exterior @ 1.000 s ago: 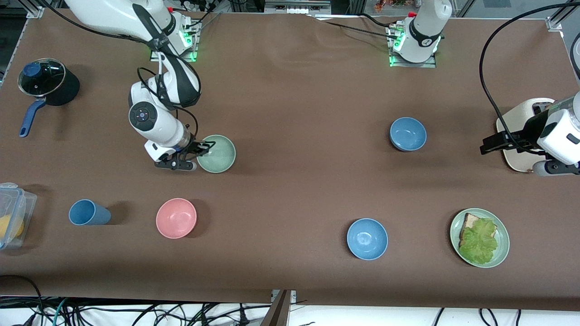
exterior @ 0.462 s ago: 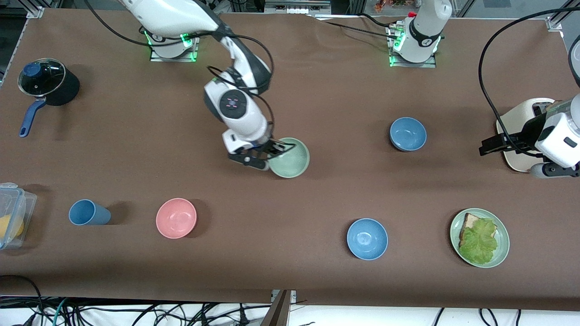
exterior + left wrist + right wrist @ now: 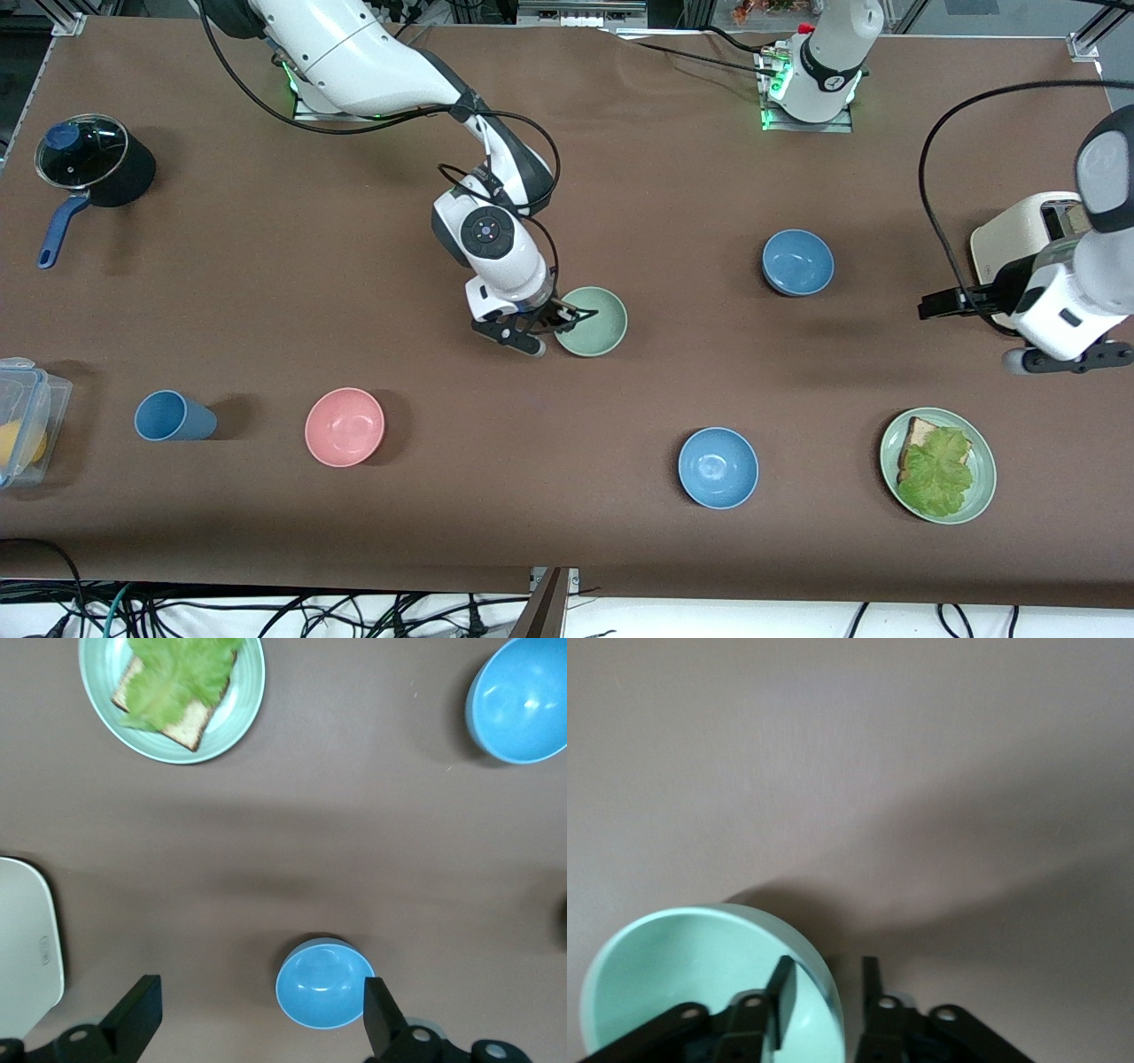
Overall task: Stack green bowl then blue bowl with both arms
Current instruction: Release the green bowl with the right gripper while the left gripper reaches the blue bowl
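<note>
My left gripper should next grab the muted blue bowl by its rim (image 3: 767, 250), to stack it in the pale green bowl (image 3: 595, 322).
The pale green bowl (image 3: 595, 322) is near the middle of the table, low over it or on it. My right gripper (image 3: 571, 315) is opening at its rim, one finger inside and one outside, as the right wrist view shows (gripper (image 3: 824, 970), bowl (image 3: 673, 983)). The muted blue bowl (image 3: 797, 261) sits toward the left arm's end. In the left wrist view it (image 3: 324, 983) lies between my fingers, far below. My left gripper (image 3: 961, 299) (image 3: 261, 983) is open and empty, up over the table between that bowl and the toaster.
A brighter blue bowl (image 3: 718, 467) and a green plate with bread and lettuce (image 3: 979, 439) lie nearer the front camera. The toaster (image 3: 1019, 239) stands at the left arm's end. A pink bowl (image 3: 344, 426), blue cup (image 3: 173, 416), pot (image 3: 89, 159) and plastic box (image 3: 22, 416) are toward the right arm's end.
My right gripper has carried the green bowl from the right arm's end toward the middle of the table and lower. My left arm has shifted slightly toward the middle.
</note>
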You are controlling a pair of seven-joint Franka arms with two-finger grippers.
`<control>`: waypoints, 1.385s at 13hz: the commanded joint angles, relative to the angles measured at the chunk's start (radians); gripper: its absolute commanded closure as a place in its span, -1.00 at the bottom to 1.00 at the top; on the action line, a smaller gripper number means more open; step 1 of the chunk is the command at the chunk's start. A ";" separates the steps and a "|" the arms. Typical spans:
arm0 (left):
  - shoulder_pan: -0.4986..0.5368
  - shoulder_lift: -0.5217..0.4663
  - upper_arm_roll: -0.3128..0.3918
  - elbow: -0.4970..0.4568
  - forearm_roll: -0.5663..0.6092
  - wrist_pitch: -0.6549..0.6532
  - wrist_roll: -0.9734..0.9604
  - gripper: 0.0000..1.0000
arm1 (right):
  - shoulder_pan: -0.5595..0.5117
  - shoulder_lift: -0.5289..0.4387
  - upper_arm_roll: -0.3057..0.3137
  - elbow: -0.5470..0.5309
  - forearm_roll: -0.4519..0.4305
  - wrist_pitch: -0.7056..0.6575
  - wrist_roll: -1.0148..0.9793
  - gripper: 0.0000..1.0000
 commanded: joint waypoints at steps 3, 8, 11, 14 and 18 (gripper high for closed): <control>0.020 -0.032 -0.007 -0.352 0.013 0.388 0.034 -1.00 | -0.027 -0.269 -0.161 0.017 -0.004 -0.405 -0.254 -1.00; 0.017 -0.075 -0.012 -0.632 -0.074 0.626 0.143 -0.97 | -0.263 -0.470 -0.198 -0.003 0.101 -0.590 -0.768 -1.00; 0.000 -0.118 -0.026 -0.764 -0.104 0.721 0.164 -0.96 | -0.289 -0.608 -0.257 -0.078 0.101 -0.677 -0.841 -1.00; -0.028 -0.160 -0.043 -0.887 -0.104 0.813 0.164 -0.92 | -0.289 -0.697 -0.291 -0.102 0.098 -0.758 -0.857 -1.00; -0.042 -0.185 -0.044 -1.008 -0.104 0.910 0.181 -0.85 | -0.312 -0.716 -0.298 -0.101 0.083 -0.783 -0.933 -1.00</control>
